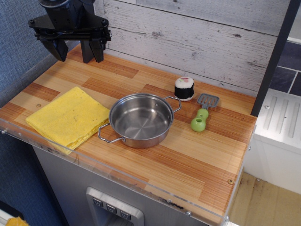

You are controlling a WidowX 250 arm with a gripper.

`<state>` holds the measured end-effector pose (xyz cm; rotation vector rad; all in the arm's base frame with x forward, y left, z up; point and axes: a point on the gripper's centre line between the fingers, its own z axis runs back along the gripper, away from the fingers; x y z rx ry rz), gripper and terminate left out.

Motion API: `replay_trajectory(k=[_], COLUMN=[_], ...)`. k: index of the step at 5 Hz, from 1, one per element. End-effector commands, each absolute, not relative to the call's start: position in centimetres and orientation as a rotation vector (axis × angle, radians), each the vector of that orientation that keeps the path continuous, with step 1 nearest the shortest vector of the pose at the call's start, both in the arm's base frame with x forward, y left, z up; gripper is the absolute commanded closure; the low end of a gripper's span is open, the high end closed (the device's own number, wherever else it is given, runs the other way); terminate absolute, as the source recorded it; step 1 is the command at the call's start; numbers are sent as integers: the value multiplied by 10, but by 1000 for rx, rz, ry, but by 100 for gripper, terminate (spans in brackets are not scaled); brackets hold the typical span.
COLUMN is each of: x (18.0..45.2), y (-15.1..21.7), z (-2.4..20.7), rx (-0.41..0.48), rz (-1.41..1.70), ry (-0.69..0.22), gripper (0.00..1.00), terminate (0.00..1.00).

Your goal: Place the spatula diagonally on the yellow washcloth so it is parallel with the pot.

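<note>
Next, my gripper grips the spatula by its green handle [201, 118], to lay the spatula diagonally on the yellow washcloth [69, 116].
The spatula [202, 113] lies flat on the wooden counter to the right of the pot, its grey slotted head toward the wall and its lime-green knob toward the front. The shiny steel pot [141, 119] sits empty in the middle, its two wire handles on a diagonal. The folded yellow washcloth [69, 116] lies at the left, touching the pot's left side. My gripper [75, 51] hangs at the back left above the counter, black fingers spread apart and empty, far from the spatula.
A black-and-white sushi roll [184, 88] stands just left of the spatula's head. A clear plastic lip [117, 176] runs along the counter's front edge. A whitewashed plank wall stands behind, and a dark post [275, 56] at the right.
</note>
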<state>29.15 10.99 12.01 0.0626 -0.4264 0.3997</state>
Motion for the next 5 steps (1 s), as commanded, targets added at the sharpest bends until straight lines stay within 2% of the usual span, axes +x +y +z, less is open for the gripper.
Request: replay_trajectory(k=[1,4,5], x=[291,336,348], y=[110,35,7], z=[120,131,123], rx=[63,18,-17], rz=[400,339,256], ry=[-426,-459,-437], gripper=[0,0,0], terminate=[0,0,0])
